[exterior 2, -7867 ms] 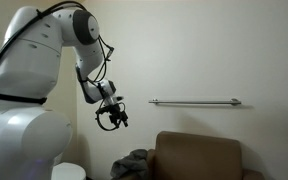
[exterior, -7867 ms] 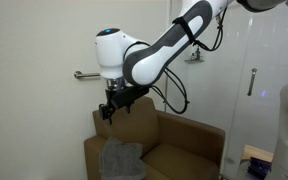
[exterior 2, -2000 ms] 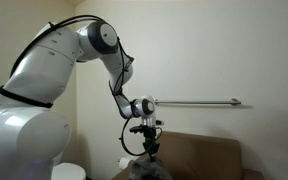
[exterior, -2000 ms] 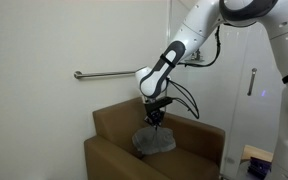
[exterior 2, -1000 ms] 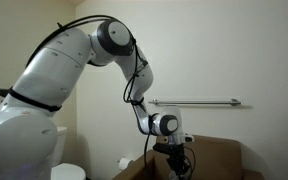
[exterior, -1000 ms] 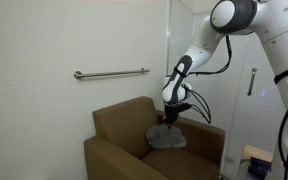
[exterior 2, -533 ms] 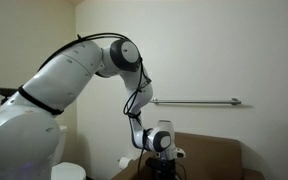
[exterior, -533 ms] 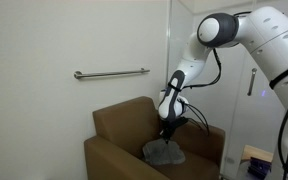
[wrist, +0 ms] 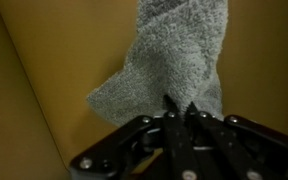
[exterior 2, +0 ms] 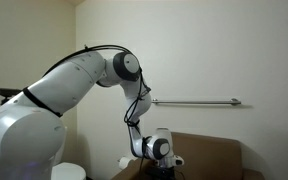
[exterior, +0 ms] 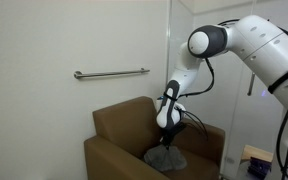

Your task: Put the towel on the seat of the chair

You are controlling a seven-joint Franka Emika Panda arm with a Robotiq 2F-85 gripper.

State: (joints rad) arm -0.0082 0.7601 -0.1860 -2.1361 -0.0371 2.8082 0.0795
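I should open my gripper now. The rest of the towel (exterior: 166,156) is on the chair's seat below, so the towel would end up there.
The grey towel (exterior: 166,156) lies bunched on the seat of the brown chair (exterior: 114,125), and my gripper (exterior: 168,140) stands straight above it, shut on its top. In the wrist view the fingertips (wrist: 168,101) pinch a fold of the towel (wrist: 174,55), which hangs away over the tan seat (wrist: 64,40). In an exterior view the gripper (exterior 2: 164,172) is low at the chair (exterior 2: 209,155), mostly out of frame, and the towel is hidden there.
A metal grab bar (exterior: 112,73) runs along the wall above the chair and shows in both exterior views (exterior 2: 194,102). A white door or panel (exterior: 249,90) stands beside the chair. The chair's arms and backrest surround the seat.
The arm has carried the towel from the chair's arm across and down onto the seat. In the last half second the gripper sank a little lower, and the towel now rests on the seat.
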